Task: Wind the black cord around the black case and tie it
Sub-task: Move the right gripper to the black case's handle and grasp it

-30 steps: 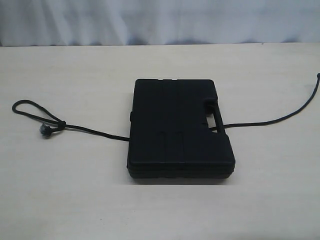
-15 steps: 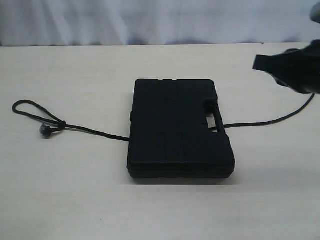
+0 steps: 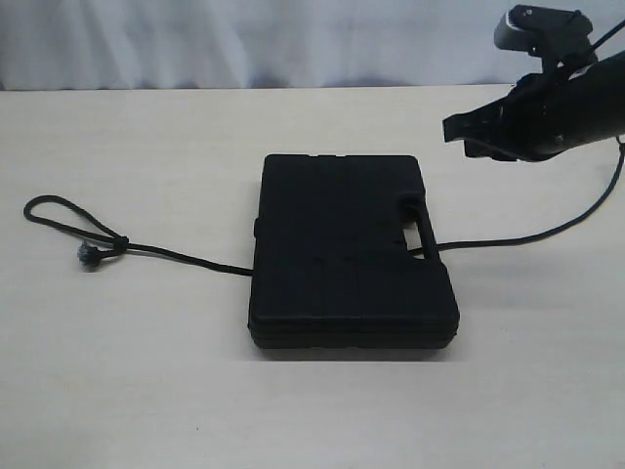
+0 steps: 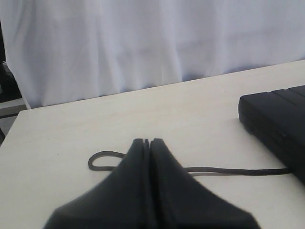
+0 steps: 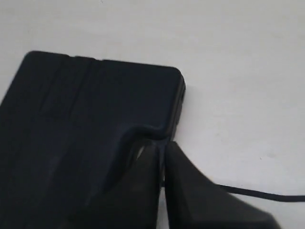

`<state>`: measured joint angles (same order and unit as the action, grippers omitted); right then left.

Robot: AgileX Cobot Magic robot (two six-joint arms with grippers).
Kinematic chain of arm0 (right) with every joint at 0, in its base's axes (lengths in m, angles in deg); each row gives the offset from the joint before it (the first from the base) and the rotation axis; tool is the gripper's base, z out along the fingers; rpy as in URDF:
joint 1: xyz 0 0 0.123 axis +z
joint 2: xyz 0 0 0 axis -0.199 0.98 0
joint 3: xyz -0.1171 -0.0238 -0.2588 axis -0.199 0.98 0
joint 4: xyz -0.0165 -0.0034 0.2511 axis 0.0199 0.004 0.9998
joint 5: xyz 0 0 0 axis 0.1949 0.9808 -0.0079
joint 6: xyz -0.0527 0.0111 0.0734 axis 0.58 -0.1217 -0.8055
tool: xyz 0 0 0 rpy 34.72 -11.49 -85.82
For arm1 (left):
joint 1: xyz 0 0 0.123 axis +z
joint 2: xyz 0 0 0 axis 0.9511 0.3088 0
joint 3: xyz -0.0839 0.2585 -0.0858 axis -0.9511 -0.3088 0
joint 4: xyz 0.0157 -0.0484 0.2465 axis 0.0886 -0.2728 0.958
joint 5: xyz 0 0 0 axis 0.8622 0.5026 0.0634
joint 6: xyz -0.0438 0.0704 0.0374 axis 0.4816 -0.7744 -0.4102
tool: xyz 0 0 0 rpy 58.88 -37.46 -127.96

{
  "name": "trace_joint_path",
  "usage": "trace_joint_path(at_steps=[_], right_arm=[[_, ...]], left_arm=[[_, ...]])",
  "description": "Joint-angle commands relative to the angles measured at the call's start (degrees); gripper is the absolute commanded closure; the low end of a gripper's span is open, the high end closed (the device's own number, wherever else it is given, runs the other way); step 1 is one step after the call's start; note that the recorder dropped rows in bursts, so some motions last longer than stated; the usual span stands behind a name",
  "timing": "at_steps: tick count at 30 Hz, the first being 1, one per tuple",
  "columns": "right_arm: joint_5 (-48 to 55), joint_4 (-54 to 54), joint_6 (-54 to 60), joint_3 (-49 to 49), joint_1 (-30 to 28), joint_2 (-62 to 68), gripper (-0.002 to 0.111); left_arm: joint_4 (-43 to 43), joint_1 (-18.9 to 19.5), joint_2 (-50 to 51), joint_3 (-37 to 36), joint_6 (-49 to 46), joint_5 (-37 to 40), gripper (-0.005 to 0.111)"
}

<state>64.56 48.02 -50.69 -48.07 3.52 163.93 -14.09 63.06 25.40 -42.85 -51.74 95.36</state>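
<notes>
I need to grip the black case (image 3: 352, 249) by its handle (image 3: 424, 225) with my right gripper next, to tilt it up off the table.
The black case (image 3: 352, 249) lies flat mid-table, handle slot to the right. The black cord (image 3: 176, 254) runs under it. On the left the cord ends in a small knotted loop (image 3: 68, 210) and a frayed tip (image 3: 86, 256); on the right it curves from the handle toward the table's right side (image 3: 527, 237). My right gripper (image 3: 454, 130) hovers shut and empty above the table, right of the case's far corner. In the right wrist view its tip (image 5: 164, 145) is over the case's (image 5: 86, 119) handle corner. My left gripper (image 4: 147, 141) is shut and empty, with the cord loop (image 4: 102, 155) beyond it.
A white curtain (image 3: 293, 39) hangs behind the table's far edge. The pale wooden tabletop (image 3: 146, 371) spreads round the case. The right arm's camera mount (image 3: 542, 29) sticks up at the top right.
My right arm has come in from the right and moved left toward the case's far right corner. The cord's right end shows just below it. Case and cord have not moved.
</notes>
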Motion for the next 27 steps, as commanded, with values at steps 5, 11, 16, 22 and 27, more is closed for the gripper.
trace_joint_path(at_steps=[5, 11, 16, 22, 27], right_arm=[[4.0, -4.7, -1.6, -3.0, -0.8, 8.7, 0.104], [6.3, -5.3, -1.6, -3.0, -0.8, 10.9, 0.094], [6.9, -5.3, -1.6, -3.0, -0.8, 11.0, 0.071], [6.1, -5.3, -2.1, -3.0, 2.4, 11.0, 0.065], [1.7, -11.9, -12.9, -3.0, 4.2, 11.6, 0.065]], left_arm=[[-3.0, -0.4, -0.1, -0.2, 0.2, -3.5, 0.107], [-9.8, -0.4, -0.1, -0.2, 0.5, -3.5, 0.107], [-23.0, -0.4, -0.1, -0.2, 0.5, -4.0, 0.107], [-26.9, -0.4, -0.1, -0.2, 0.5, -4.2, 0.107], [-26.9, -0.4, -0.1, -0.2, 0.5, -3.8, 0.107]])
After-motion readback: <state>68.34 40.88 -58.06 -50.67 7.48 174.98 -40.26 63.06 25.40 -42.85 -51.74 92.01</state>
